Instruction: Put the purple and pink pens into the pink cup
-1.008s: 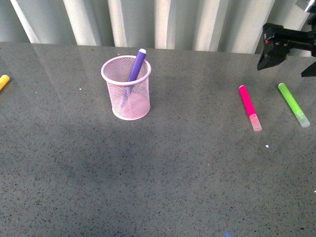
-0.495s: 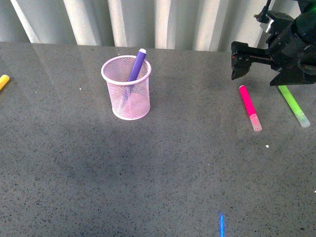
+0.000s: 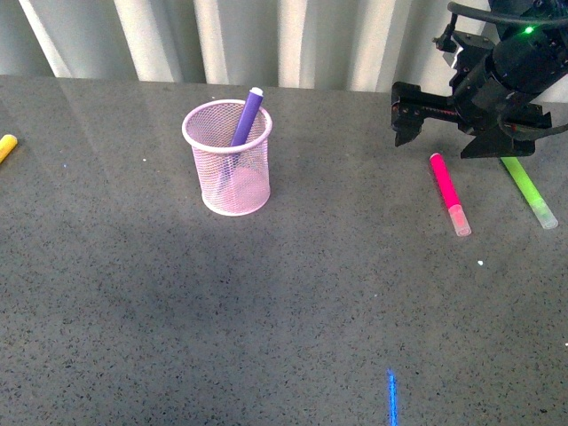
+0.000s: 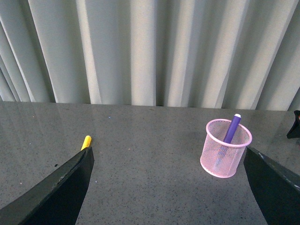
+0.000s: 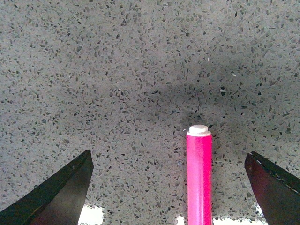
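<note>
The right gripper picks up the pink pen by its white-plugged end (image 5: 199, 145) next, so the pen's clear cap stays free to enter the cup.
The pink cup (image 3: 227, 158) stands upright at the left-centre of the table, with the purple pen (image 3: 246, 117) leaning inside it, its end above the rim. The pink pen (image 3: 448, 191) lies flat at the right, clear cap toward me. My right gripper (image 3: 441, 133) is open, hovering over the pen's far end. In the right wrist view the pink pen (image 5: 199, 178) lies between the spread fingers of the gripper (image 5: 171, 187), nearer one side. My left gripper (image 4: 168, 187) is open and empty, and its view shows the cup (image 4: 226, 149) and the purple pen (image 4: 231, 129).
A lime-green marker (image 3: 527, 188) lies just right of the pink pen, partly under my right arm. A yellow marker (image 3: 6, 146) lies at the table's far left edge and also shows in the left wrist view (image 4: 86, 142). A pleated curtain backs the table.
My right arm has moved left from the far right edge and come down over the far end of the pink pen. The cup and pens have not moved.
</note>
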Robot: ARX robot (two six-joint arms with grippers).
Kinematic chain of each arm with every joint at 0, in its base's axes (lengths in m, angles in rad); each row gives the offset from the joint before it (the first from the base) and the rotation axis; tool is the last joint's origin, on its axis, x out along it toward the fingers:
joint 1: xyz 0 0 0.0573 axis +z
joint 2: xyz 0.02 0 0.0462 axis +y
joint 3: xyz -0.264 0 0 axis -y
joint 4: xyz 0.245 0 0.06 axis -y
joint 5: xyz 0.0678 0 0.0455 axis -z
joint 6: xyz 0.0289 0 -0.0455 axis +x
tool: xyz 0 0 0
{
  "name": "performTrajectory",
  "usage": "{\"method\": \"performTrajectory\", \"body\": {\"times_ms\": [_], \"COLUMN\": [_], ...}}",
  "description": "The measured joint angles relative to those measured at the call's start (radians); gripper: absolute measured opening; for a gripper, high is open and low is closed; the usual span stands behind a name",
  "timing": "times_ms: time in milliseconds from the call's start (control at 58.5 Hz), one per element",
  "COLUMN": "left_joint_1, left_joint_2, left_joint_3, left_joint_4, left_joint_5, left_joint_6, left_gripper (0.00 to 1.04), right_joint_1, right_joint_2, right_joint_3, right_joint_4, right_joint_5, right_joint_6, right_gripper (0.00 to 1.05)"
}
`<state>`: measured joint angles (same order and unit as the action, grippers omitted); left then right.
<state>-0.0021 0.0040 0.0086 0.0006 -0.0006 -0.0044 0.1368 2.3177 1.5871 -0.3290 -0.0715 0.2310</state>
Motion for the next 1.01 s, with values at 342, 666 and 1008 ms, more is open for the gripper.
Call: {"method": "performTrajectory", "body": {"times_ms": [342, 666, 1008], "left_joint_1": [0.0, 0.0, 0.0], "left_joint_2": [0.0, 0.0, 0.0], "left_joint_3": [0.0, 0.0, 0.0], "left_joint_4": [0.0, 0.0, 0.0], "left_joint_5": [0.0, 0.0, 0.0], "left_joint_6": [0.0, 0.0, 0.0], "left_gripper": [0.98, 0.98, 0.98], "right_joint_1": [-0.012, -0.029, -0.03], "right_joint_2": [0.002, 0.014, 0.045], "right_joint_3": [-0.059, -0.06, -0.019], "right_joint_4": [0.034, 0.046, 0.026], "right_joint_5": [-0.006, -0.014, 0.007], "right_joint_6": [0.011, 0.011, 0.011], "right_gripper": [0.98, 0.98, 0.67]}}
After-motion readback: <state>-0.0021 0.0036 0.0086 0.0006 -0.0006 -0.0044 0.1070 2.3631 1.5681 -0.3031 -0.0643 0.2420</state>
